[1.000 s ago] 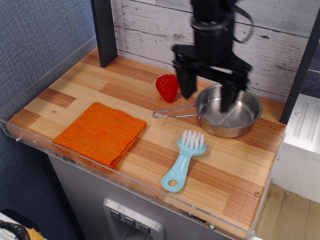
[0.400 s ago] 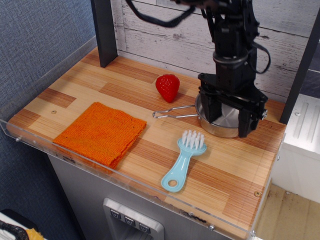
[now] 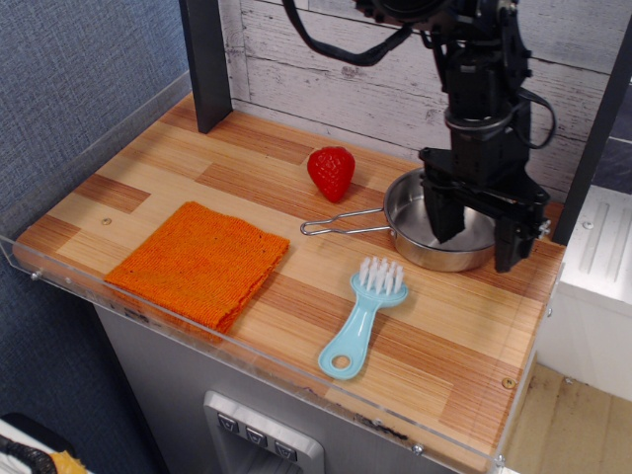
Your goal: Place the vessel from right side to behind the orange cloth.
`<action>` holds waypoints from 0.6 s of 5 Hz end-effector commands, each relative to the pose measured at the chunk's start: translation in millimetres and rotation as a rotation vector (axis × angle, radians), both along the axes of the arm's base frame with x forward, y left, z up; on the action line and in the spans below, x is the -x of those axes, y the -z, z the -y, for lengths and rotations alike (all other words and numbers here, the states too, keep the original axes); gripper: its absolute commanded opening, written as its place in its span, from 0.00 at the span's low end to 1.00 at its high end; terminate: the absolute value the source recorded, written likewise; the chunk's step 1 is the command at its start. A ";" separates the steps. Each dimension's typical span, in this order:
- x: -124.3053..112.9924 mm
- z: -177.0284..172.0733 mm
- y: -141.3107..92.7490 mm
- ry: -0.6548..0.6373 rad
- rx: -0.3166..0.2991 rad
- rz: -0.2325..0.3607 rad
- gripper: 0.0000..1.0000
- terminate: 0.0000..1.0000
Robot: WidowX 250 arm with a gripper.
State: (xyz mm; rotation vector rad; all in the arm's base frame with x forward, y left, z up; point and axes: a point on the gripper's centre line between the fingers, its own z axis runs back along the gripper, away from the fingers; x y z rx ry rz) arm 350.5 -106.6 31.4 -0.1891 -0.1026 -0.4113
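The gripper will next grab the steel pan by its rim, and then it can place the pan behind the orange cloth.
The vessel is a shiny steel pan at the right of the wooden table, its wire handle pointing left. My black gripper is open and low over the pan's right side. One finger is inside the pan and the other is outside its right rim, so the jaws straddle the wall. I cannot tell whether they touch it. The orange cloth lies flat at the front left, far from the gripper.
A red strawberry sits just left of the pan, behind its handle. A light-blue brush lies in front of the pan. A dark post stands at the back left. A clear acrylic rim edges the table.
My gripper has moved right and down across the pan, from over its left side to straddling its right wall. The pan, cloth, strawberry and brush have not moved.
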 end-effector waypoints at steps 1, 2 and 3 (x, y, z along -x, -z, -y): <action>-2.2 9.8 -2.4 0.033 -0.020 0.017 0.00 0.00; -1.1 9.1 -1.1 0.025 -0.022 0.013 0.00 0.00; -0.3 6.9 0.1 0.018 -0.022 0.006 0.00 0.00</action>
